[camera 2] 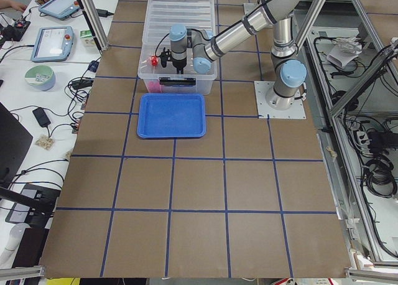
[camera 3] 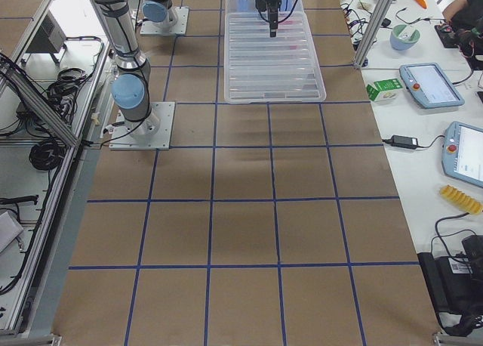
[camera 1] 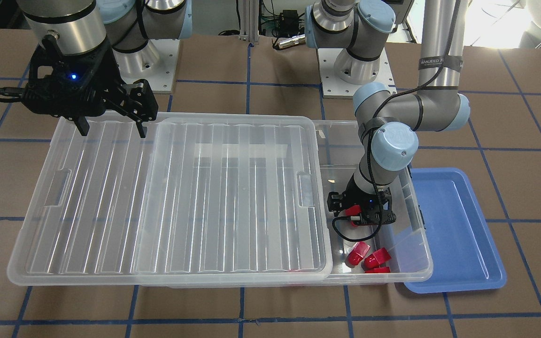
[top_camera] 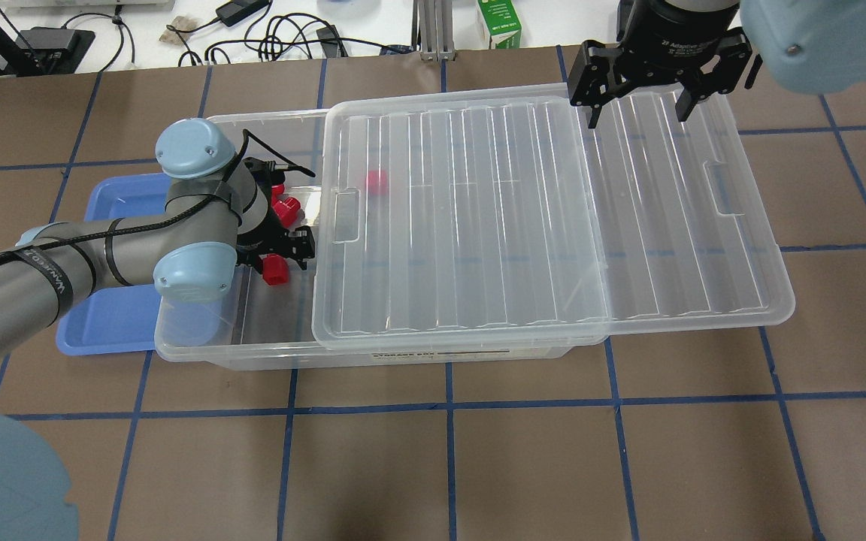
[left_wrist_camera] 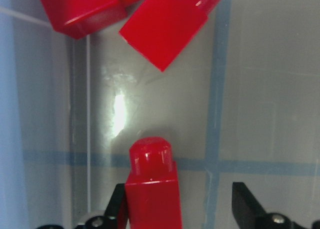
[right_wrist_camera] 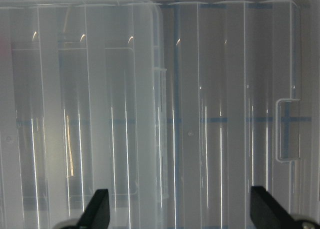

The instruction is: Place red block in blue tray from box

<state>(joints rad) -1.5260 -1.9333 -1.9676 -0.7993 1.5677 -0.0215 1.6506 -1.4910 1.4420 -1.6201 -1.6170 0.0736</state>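
My left gripper grabs the red block by its square body (camera 1: 352, 211) next, to set the block in the blue tray (camera 1: 453, 230).
The clear box (top_camera: 200, 347) lies across the table, and its ribbed lid (top_camera: 478, 225) is slid toward my right, so the box's left end is uncovered. My left gripper (top_camera: 277, 263) is down in that uncovered end, open. A red block (left_wrist_camera: 152, 189) stands between its jaws against one finger, with a gap to the other finger (left_wrist_camera: 246, 201). That block also shows in the front view (camera 1: 352, 210). Other red blocks (camera 1: 359, 254) lie close by on the box floor. The blue tray (camera 1: 453, 230) sits beside the box's left end. My right gripper (top_camera: 637, 116) is open and empty above the lid's far right end.
One more red block (top_camera: 377, 182) shows through the lid, inside the box. The slid lid overhangs the box's right end (camera 1: 35, 234). Both arm bases (camera 1: 345, 70) stand behind the box. The brown table has blue tape lines.
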